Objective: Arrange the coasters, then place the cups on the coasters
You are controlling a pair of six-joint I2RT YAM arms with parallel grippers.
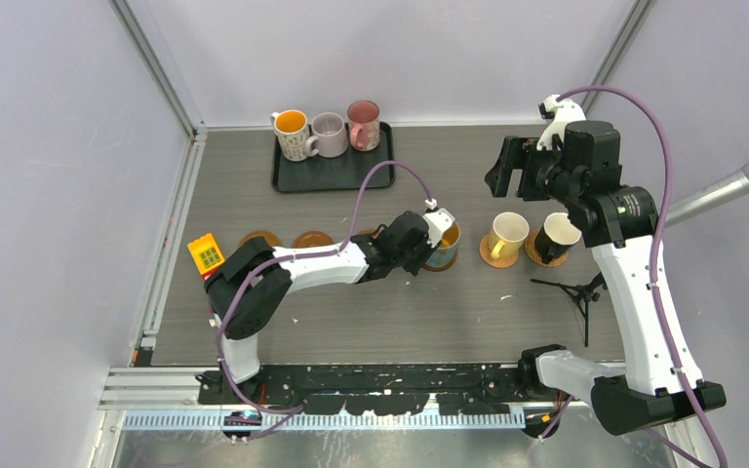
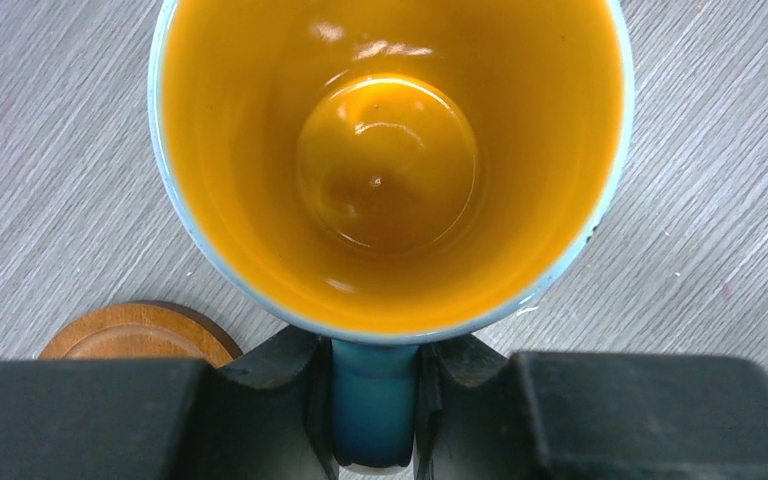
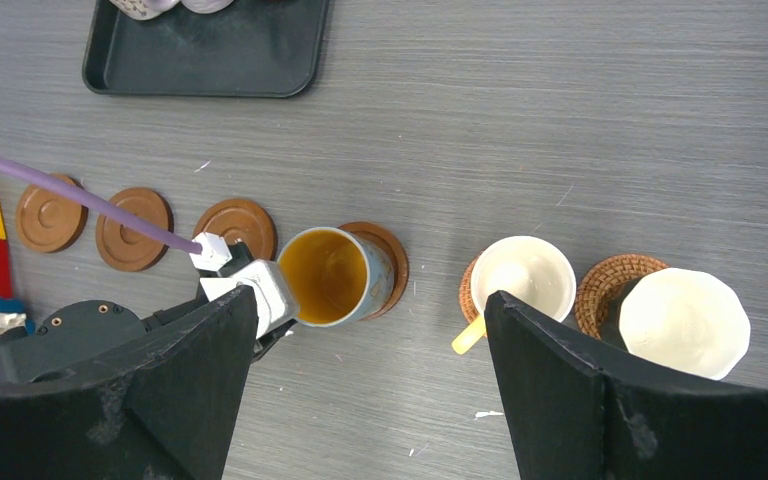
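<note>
The blue patterned cup (image 1: pixel 444 246) is upright with the brown coaster beneath and would end standing on that coaster, so it is time for my left gripper to let go of the cup.
My left gripper (image 1: pixel 427 252) (image 2: pixel 375 390) is shut on the handle (image 2: pixel 373 400) of the blue patterned cup (image 1: pixel 444 246) (image 2: pixel 390 160) (image 3: pixel 335 275), orange inside. This cup is upright over a brown coaster (image 3: pixel 390 258); I cannot tell whether it rests on it. The cream-yellow cup (image 1: pixel 508 234) (image 3: pixel 522 275) and the black cup (image 1: pixel 557 237) (image 3: pixel 685 322) each stand on a coaster. Three bare coasters (image 1: pixel 259 238) (image 1: pixel 312 239) (image 3: pixel 237 225) lie in a row to the left. My right gripper (image 1: pixel 509 168) (image 3: pixel 365 400) hangs open and empty above the table.
A black tray (image 1: pixel 297 180) (image 3: pixel 210 60) at the back holds the white (image 1: pixel 291 134), lilac (image 1: pixel 329 135) and pink (image 1: pixel 363 125) cups. A yellow toy block (image 1: pixel 206 255) lies at the left. A small black tripod (image 1: pixel 575 291) stands at the right.
</note>
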